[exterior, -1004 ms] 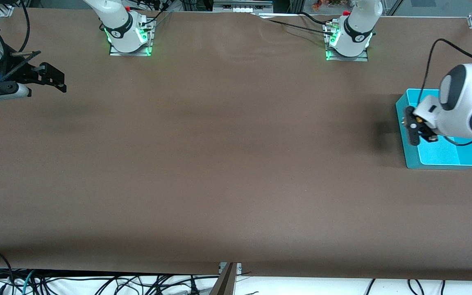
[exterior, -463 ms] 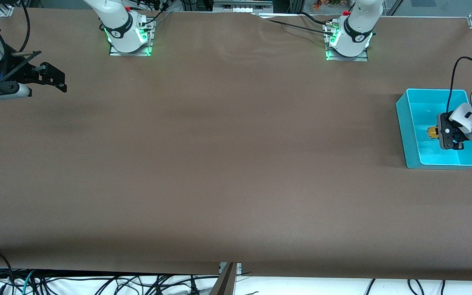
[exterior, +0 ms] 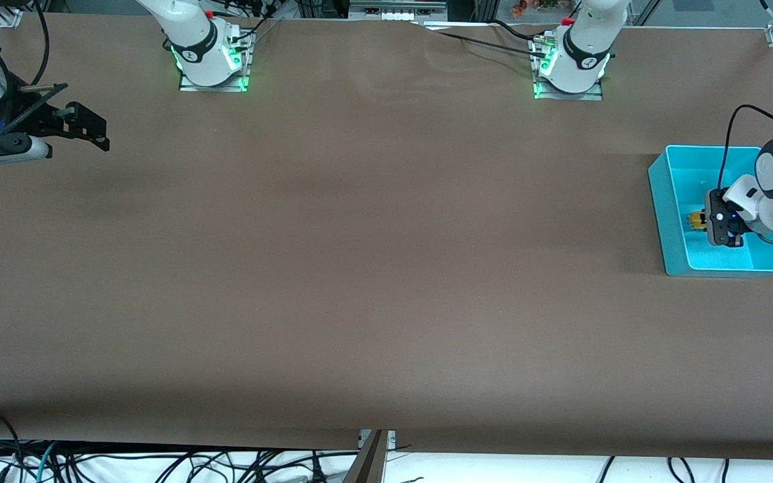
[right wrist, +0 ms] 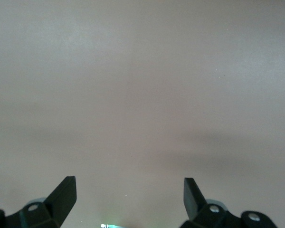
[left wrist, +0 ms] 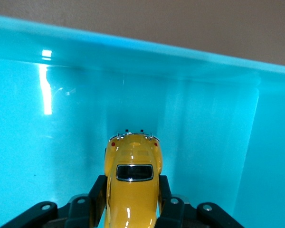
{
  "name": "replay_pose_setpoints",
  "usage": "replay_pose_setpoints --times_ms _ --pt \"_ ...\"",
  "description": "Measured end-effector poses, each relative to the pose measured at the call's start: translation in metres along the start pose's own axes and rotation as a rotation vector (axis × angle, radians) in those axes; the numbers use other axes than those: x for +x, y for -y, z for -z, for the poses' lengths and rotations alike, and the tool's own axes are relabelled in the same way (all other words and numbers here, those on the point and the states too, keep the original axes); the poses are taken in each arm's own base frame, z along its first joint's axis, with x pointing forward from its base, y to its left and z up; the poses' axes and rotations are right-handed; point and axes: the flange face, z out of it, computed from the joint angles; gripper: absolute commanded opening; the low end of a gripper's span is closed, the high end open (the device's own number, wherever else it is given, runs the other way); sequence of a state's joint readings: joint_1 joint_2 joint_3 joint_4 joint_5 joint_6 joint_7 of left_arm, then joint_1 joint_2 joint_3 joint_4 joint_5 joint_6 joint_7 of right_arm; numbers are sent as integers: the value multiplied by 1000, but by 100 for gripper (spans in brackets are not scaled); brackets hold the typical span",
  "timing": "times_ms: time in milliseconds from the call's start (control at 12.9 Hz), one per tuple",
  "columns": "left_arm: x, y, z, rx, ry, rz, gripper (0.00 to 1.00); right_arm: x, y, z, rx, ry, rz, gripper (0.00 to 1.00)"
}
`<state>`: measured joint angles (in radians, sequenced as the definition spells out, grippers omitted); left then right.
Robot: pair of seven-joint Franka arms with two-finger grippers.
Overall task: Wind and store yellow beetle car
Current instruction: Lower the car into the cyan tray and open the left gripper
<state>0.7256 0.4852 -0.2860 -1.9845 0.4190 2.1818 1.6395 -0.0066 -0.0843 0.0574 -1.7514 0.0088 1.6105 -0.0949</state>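
The yellow beetle car is low above the bottom of the turquoise bin, inside the bin's sides, so my left gripper should open now.
The yellow beetle car (exterior: 697, 220) is inside the turquoise bin (exterior: 670, 231) at the left arm's end of the table. My left gripper (exterior: 703, 222) is down in the bin, shut on the car. In the left wrist view the car (left wrist: 133, 183) sits between my fingers (left wrist: 98, 192), its rounded end pointing at the bin's wall (left wrist: 147, 95). My right gripper (exterior: 94, 131) is open and empty, waiting above the table at the right arm's end; in the right wrist view its fingertips (right wrist: 66, 190) stand wide apart over bare brown table.
The brown table (exterior: 373, 255) stretches between the two arms. The arm bases (exterior: 212, 57) stand along the table edge farthest from the front camera. Cables hang below the nearest edge (exterior: 158, 463).
My left gripper has dropped from above the bin's rim down into the bin with the car, shifting away from the right arm's side. The right arm has not moved.
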Motion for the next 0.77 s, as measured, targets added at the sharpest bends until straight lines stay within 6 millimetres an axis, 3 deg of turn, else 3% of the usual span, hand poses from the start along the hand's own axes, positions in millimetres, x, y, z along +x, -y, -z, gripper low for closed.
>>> replay_pose_setpoints --times_ms 77,309,463,618,772 --pt "-2 0 -3 3 -4 2 100 0 0 0 0 0 0 100" --pt "3 4 -5 16 -9 -6 100 0 0 0 0 1 1 100" --pt "5 7 6 27 -3 -11 100 0 1 0 0 1 1 100" --pt "11 9 44 26 20 -17 100 0 1 0 0 1 2 100" --pt "33 8 109 19 58 -6 100 0 2 0 0 1 3 100"
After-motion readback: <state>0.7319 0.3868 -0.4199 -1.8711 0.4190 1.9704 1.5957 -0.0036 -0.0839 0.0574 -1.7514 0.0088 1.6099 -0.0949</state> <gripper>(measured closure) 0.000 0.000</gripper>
